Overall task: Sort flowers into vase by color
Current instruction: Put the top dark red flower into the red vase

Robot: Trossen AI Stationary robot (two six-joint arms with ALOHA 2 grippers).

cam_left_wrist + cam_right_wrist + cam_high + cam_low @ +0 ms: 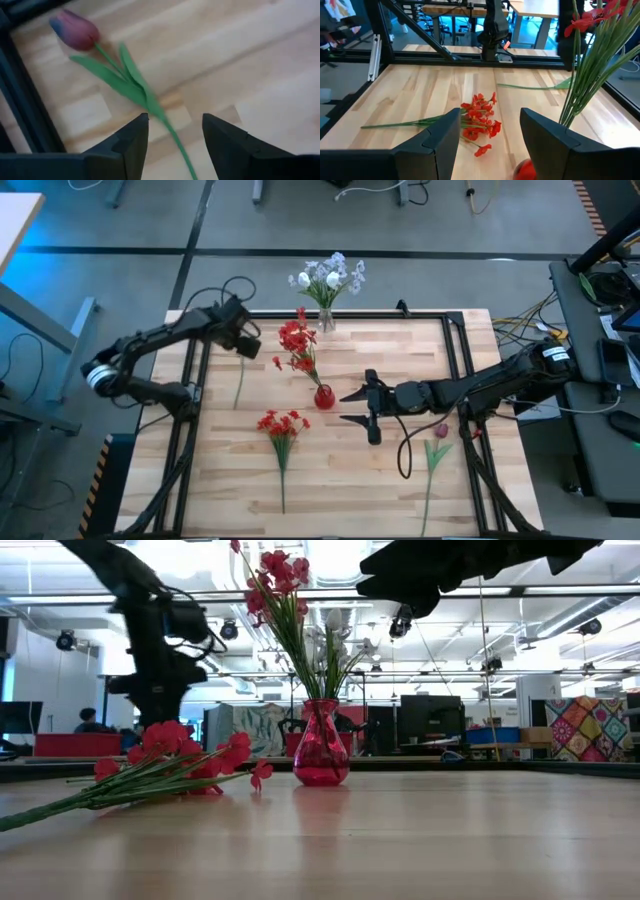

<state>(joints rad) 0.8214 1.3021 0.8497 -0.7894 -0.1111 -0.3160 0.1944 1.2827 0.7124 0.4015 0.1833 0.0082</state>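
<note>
My left gripper picks up the dark pink tulip (75, 31) by its stem at the leaves' base (162, 116) next, to sort it into its vase.
My left gripper (172, 131) is open at the table's far left, pointing down over a dark pink tulip (75, 31) that lies flat on the wood. The tulip's green stem (239, 385) runs between the two fingers, and I see no touch. My right gripper (348, 407) is open and level at mid-table, just right of a red vase (323, 396) holding red flowers (297, 343). A clear vase (326, 318) with white and pale-blue flowers (328, 276) stands at the far edge. A bunch of red flowers (281, 426) lies on the table.
A second pink tulip (438, 436) lies near the right front, under my right arm. A black metal frame (190, 380) borders the table on its left, far and right sides. Bare wood lies between the lying red bunch and the near edge.
</note>
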